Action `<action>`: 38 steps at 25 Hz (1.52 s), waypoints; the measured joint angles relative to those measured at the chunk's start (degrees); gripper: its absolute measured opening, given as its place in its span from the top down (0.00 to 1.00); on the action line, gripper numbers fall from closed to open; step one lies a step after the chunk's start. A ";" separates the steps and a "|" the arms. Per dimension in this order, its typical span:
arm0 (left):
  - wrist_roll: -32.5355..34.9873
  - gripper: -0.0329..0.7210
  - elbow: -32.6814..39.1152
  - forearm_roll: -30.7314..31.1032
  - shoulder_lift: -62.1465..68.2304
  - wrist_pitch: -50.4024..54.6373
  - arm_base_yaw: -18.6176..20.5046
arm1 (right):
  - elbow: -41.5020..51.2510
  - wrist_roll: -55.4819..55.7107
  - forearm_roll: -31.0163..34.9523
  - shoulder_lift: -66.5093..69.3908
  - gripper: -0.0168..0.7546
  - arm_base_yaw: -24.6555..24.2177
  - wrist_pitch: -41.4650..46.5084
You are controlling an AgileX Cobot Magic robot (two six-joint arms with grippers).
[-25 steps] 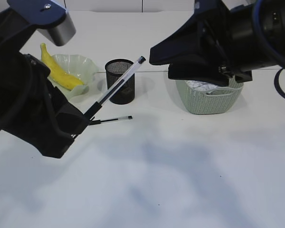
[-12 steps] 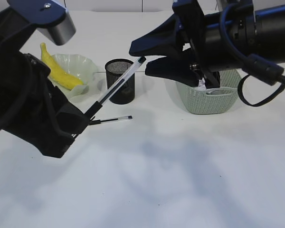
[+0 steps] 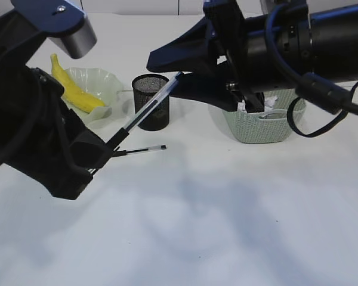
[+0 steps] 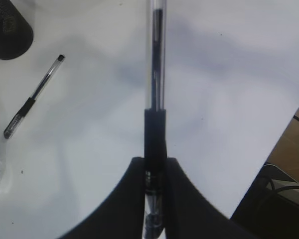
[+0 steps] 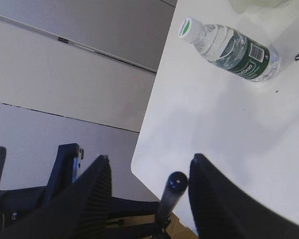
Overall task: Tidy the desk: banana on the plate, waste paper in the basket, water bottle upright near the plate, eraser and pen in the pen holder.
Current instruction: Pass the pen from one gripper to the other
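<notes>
My left gripper already covers the pen's black grip (image 3: 115,142), so my right gripper needs to grab the clear pen by the loose end of its clear body (image 3: 172,82) next.
My left gripper (image 4: 154,162) is shut on a clear pen (image 4: 155,59) by its black grip, and the pen (image 3: 149,104) slants up to the right in front of the black mesh pen holder (image 3: 151,110). My right gripper (image 3: 164,70) reaches in from the right, open, with its jaws on either side of the pen's upper end (image 5: 175,183), not touching it. A second pen (image 3: 140,150) lies on the table. The banana (image 3: 71,89) rests on the pale green plate (image 3: 104,80). Waste paper (image 3: 269,101) sits in the basket (image 3: 262,125). The water bottle (image 5: 231,47) stands upright. The eraser is out of view.
The left arm's black body (image 3: 30,125) fills the left of the exterior view and the right arm (image 3: 310,42) spans the top right. The table's edge (image 5: 147,134) drops off to the floor close to the bottle.
The right arm has swung left from above the basket, bringing its open jaws around the raised pen's upper end. The left gripper and its pen have stayed still.
</notes>
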 joint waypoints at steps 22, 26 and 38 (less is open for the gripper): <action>0.00 0.91 0.00 -0.37 0.00 0.00 0.00 | 0.00 -0.28 0.28 2.28 0.49 4.10 -3.10; 0.00 0.91 0.00 -0.37 0.00 0.00 0.00 | 0.00 -0.28 0.15 2.28 0.55 4.10 -3.32; -1.07 0.91 0.00 1.78 0.00 0.00 0.00 | 0.00 -0.28 -0.75 2.28 0.61 4.10 -4.76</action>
